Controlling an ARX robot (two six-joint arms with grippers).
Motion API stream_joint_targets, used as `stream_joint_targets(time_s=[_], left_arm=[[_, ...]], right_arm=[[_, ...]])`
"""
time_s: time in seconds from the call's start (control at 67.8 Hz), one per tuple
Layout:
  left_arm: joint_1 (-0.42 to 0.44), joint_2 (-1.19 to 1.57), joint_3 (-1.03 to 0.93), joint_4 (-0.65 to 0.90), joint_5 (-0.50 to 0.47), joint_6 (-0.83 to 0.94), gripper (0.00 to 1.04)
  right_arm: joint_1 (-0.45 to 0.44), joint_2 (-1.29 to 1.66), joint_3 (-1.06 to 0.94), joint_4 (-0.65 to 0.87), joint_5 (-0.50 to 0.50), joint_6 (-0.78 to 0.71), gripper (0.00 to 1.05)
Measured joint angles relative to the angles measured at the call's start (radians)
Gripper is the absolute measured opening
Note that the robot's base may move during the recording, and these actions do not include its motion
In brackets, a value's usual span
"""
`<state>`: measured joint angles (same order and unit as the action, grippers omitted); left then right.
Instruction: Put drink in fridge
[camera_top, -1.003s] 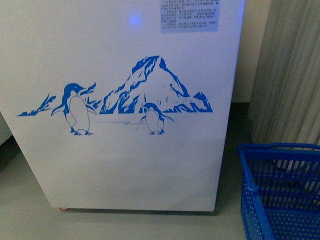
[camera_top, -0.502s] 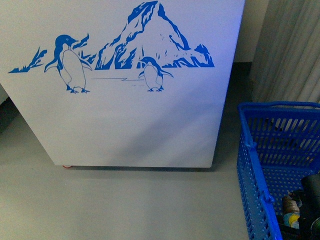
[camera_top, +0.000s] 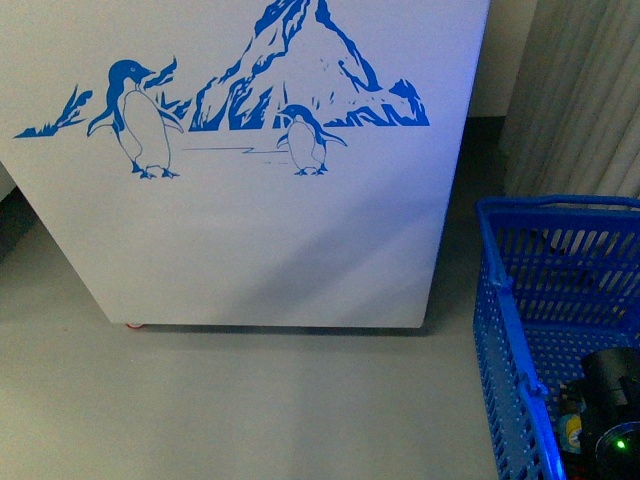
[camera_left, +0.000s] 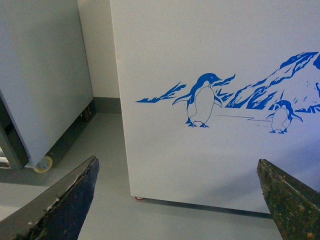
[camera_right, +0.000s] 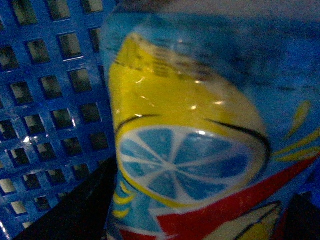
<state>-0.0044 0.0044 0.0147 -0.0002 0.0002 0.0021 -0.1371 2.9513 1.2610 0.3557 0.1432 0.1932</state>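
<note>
My right gripper grabs the bottle by its labelled body (camera_top: 571, 432) next, to put the drink in the fridge (camera_top: 250, 230).
The fridge (camera_top: 250, 230) is white with a blue penguin-and-mountain picture, and only its front wall shows; it also shows in the centre and right of the left wrist view (camera_left: 210, 145). The drink (camera_right: 190, 150) fills the right wrist view at very close range, showing its blue-and-yellow label with a citrus slice and a red band. It lies in the blue basket (camera_top: 505, 330), and a small part of it (camera_top: 572, 428) shows beside my right arm (camera_top: 612, 410). My right gripper (camera_right: 190, 222) is open with its dark fingers on either side of the bottle. My left gripper (camera_left: 177, 167) is open and empty, facing the fridge front.
The blue basket stands on the grey floor (camera_top: 250, 410) to the right of the fridge, with its mesh wall (camera_right: 45, 100) next to the bottle. A plain grey cabinet on castors (camera_left: 40, 85) stands left of the fridge. Pale curtains (camera_top: 590, 100) hang at the back right.
The view has dropped, so the fridge picture sits higher and more floor and basket show. My right arm has come down into the basket over the drink.
</note>
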Motion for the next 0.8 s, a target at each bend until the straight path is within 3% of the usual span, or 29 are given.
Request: stream_joint_targets(time_s=[0.221,0.295,0.472,0.59,0.797], left_arm=[[0.000,0.000,0.000,0.000,0.000,0.000,0.97],[0.000,0.000,0.000,0.000,0.000,0.000,0.97],[0.000,0.000,0.000,0.000,0.000,0.000,0.97],[0.000,0.000,0.000,0.000,0.000,0.000,0.97],[0.000,0.000,0.000,0.000,0.000,0.000,0.97]], right_arm=[[-0.008,-0.105,-0.135,0.006,-0.047,0.027,0.45],[-0.012,-0.175,-0.206,0.018,-0.064,0.035,0.41],[-0.031,-0.665,-0.425,0.032,-0.106,-0.016,0.39],[-0.038,-1.144,-0.523,-0.097,-0.206,-0.068,0.39],[-0.022,-1.624,-0.527,-0.295,-0.311,-0.083,0.39]])
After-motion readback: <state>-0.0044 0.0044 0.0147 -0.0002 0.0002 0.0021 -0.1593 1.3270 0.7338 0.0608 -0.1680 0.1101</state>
